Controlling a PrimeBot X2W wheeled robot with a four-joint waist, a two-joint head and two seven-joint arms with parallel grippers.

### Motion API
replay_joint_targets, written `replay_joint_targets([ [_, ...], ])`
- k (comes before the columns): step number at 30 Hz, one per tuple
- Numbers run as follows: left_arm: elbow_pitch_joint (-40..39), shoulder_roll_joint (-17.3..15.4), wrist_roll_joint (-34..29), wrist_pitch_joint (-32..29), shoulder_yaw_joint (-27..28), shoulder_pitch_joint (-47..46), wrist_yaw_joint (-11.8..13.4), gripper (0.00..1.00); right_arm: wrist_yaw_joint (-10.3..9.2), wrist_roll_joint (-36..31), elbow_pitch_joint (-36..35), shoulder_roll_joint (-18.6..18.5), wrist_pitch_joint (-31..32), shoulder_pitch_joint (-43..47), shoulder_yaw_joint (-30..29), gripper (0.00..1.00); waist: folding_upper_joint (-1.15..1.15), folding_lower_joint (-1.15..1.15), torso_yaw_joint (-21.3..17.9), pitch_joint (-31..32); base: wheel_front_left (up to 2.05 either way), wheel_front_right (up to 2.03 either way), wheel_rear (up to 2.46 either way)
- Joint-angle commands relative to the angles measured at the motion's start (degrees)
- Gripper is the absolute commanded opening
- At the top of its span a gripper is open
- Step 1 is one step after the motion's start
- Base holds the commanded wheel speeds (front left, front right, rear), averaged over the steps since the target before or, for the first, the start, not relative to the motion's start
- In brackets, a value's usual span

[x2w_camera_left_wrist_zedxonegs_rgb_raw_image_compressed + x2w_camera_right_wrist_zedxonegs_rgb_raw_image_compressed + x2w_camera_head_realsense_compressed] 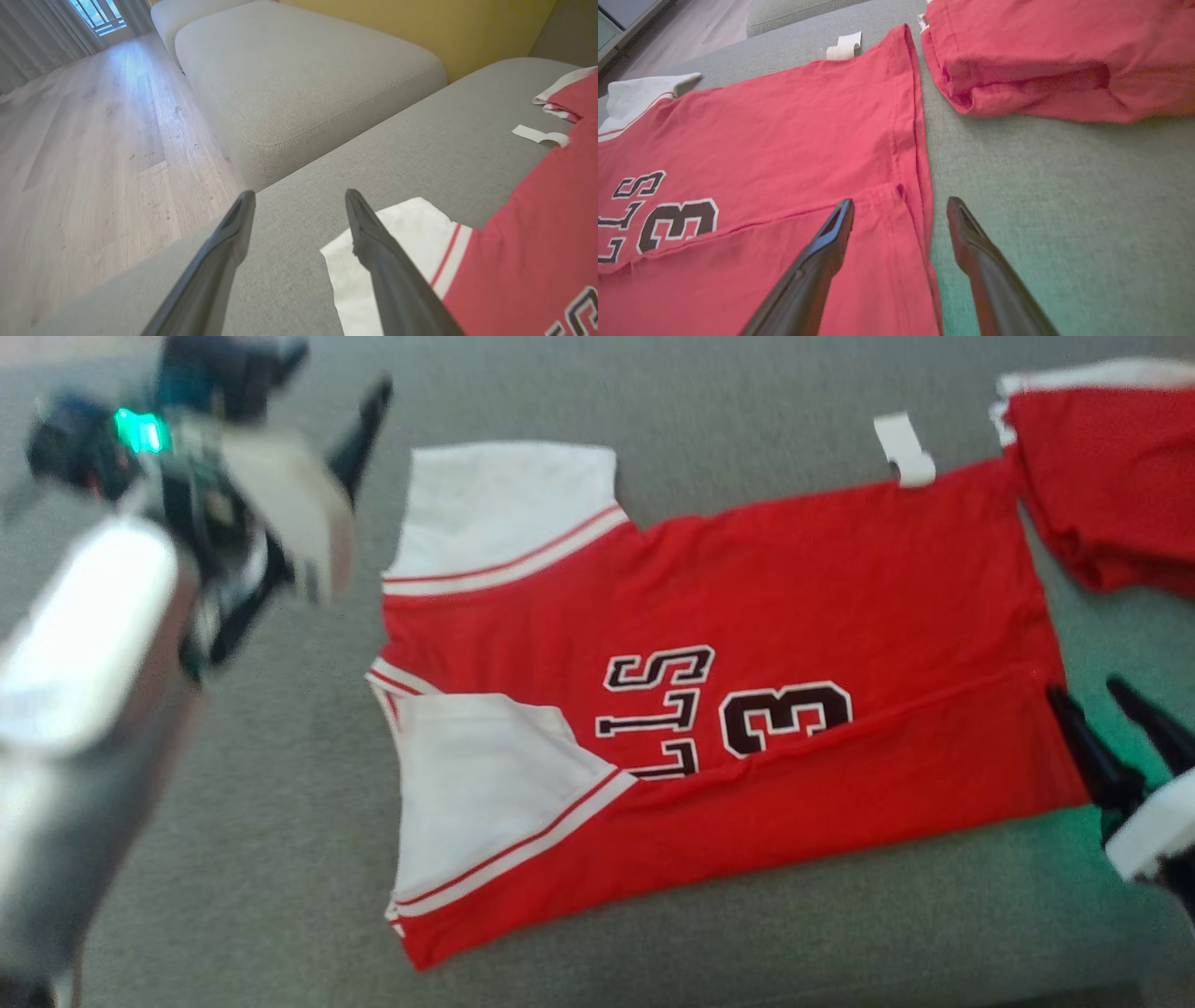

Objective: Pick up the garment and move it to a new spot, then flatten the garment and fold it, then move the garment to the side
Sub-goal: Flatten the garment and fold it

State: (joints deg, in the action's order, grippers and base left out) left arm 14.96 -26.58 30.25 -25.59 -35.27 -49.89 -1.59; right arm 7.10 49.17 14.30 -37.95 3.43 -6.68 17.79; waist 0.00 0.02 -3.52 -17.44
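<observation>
The garment's hem corner near its white strip sticks up, while the red body (784, 594) lies flat. My right gripper should grab the garment by that corner next.
The garment (747, 588) is a red jersey with white sleeves and black lettering, spread flat on the grey sofa cushion (280, 859). Its near long edge is folded over and covers part of the lettering. My left gripper (336, 406) hovers open, blurred, beside the far white sleeve (402, 224); in the left wrist view that gripper (299, 196) holds nothing. My right gripper (1086, 689) stands open at the hem end of the jersey. In the right wrist view it (901, 203) straddles the hem edge of the garment (784, 130), empty.
A second red garment (1111, 476), folded, lies beyond the hem at the far right (1064, 56). A small white strip (904, 448) lies at the jersey's far edge. Another grey cushion (299, 79) and wooden floor (93, 140) lie past the sofa's far edge.
</observation>
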Motion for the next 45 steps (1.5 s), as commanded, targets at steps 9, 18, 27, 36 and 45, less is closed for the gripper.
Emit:
replay_joint_targets([
  [9,18.4,2.0,-2.0,-6.6,-1.6,-17.1,-3.9,1.00,0.39,-2.6,-4.7,0.3,1.0,-3.8,-2.1,1.00,0.00,-0.02,-5.2,-10.2,0.00,0.00,0.00],
  [18,24.7,1.7,-0.8,-9.3,-5.2,-19.5,-5.5,1.00,0.39,-3.5,-4.9,2.2,1.0,-3.9,-3.6,1.00,0.00,-0.02,-5.5,-11.4,0.00,0.00,0.00],
  [27,20.1,-0.8,1.2,-9.8,-7.8,-17.9,-5.8,1.00,0.39,-4.4,-4.8,2.9,1.2,-3.5,-5.4,1.00,0.00,-0.02,-4.6,-10.6,0.00,0.00,0.00],
  [36,14.6,-2.5,2.7,-11.4,-9.6,-14.7,-5.8,1.00,0.39,-5.4,-6.0,3.6,1.9,-3.4,-6.6,1.00,0.00,-0.02,-3.8,-11.4,0.00,0.00,0.00],
  [45,12.2,-2.7,3.5,-12.0,-10.6,-12.8,-5.6,1.00,0.39,-6.3,-6.6,3.9,2.6,-3.5,-7.7,1.00,0.00,-0.02,-4.1,-11.4,0.00,0.00,0.00],
])
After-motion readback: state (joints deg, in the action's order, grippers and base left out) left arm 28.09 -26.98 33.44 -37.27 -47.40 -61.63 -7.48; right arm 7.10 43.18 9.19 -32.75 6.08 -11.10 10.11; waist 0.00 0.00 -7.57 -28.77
